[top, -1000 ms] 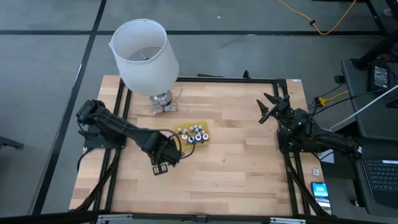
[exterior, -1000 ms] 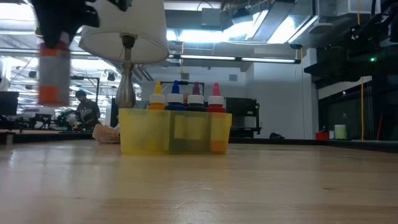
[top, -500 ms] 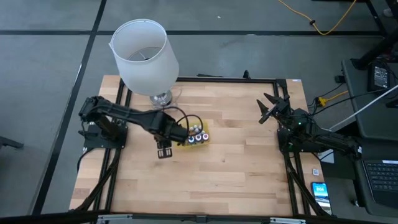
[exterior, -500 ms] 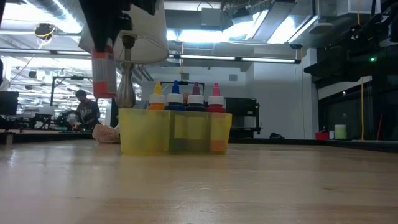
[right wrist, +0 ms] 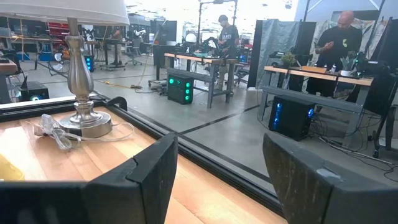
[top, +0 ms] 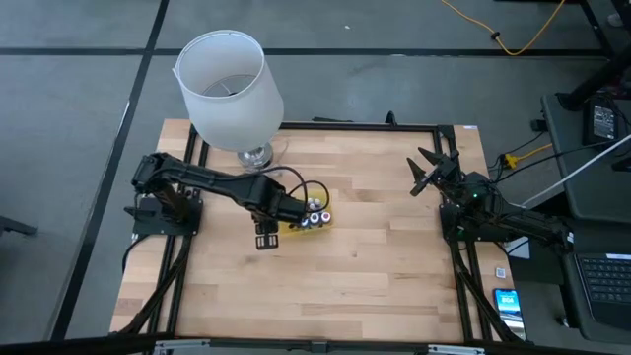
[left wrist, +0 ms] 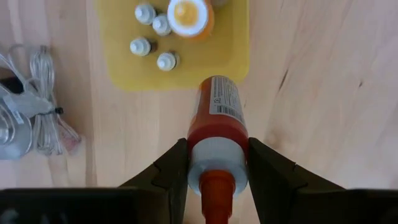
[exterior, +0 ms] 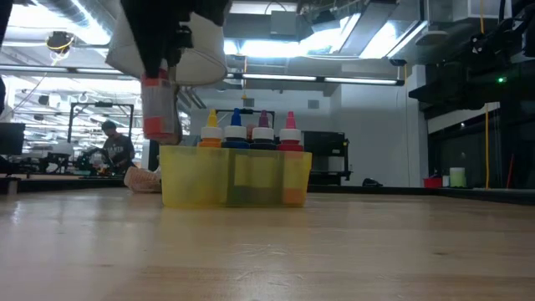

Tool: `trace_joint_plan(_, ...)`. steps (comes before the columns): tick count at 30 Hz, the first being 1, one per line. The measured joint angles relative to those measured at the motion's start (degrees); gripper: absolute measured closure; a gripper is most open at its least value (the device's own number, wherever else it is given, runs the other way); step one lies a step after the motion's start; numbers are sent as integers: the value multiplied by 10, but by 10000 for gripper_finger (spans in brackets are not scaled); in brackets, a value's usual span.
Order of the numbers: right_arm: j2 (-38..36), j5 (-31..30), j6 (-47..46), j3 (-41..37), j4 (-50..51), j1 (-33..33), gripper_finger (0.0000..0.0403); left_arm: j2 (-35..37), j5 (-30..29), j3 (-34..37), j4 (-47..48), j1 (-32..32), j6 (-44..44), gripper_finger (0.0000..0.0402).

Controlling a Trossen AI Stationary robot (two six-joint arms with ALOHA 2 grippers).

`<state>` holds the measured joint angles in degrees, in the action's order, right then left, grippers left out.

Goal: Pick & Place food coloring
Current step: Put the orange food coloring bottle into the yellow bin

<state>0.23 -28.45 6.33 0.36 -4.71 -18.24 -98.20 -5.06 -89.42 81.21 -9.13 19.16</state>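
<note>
I need to lower the bottle about 7 cm and move it about 4 cm across, over the tray, before my left gripper lets go of it, because the orange-red bottle's base [left wrist: 221, 83] hangs short of the yellow tray's near edge [left wrist: 168, 88].
My left gripper [top: 283, 213] is shut on an orange-red food coloring bottle [left wrist: 217, 124], hovering beside the near-left edge of the flat yellow tray [top: 317, 221]. In the low view the bottle [exterior: 159, 104] hangs above the tray's wall [exterior: 192, 180]. Several small bottles [exterior: 251, 130] with yellow, blue, dark and red tips stand upright in the tray; the left wrist view shows their tops [left wrist: 152, 28]. My right gripper [top: 434, 170] waits open near the table's far right corner. My left gripper pinches the bottle between its two fingers [left wrist: 171, 171] at the whitish shoulder [left wrist: 217, 155] just below the orange cap. The fingers come from above, pointing down. The bottle hangs upright below them, lifted clear of the table, its bottom pointing at the wood just short of the tray.
A big white lampshade [top: 227, 84] stands on a metal base [top: 256, 158] at the far left, its clear cord [left wrist: 40, 121] coiled beside the tray. Bare wood [top: 375, 276] stretches toward the near and right sides. People work in the room beyond.
My left gripper has carried the bottle from the near left toward the far edge and the right, ending beside the yellow tray. It stayed shut on the bottle, which stayed upright. The move slowed in the last half second.
</note>
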Motion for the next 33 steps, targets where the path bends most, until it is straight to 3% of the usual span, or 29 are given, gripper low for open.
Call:
trace_joint_plan(11,0,0,0,0,0,0,166,-45,-10,-60,6,2,-29,272)
trace_joint_plan(23,0,0,0,0,0,0,166,-61,-28,-59,1,11,-39,272)
trace_joint_plan(33,0,0,0,0,0,0,166,-61,-25,-12,-58,5,-35,272)
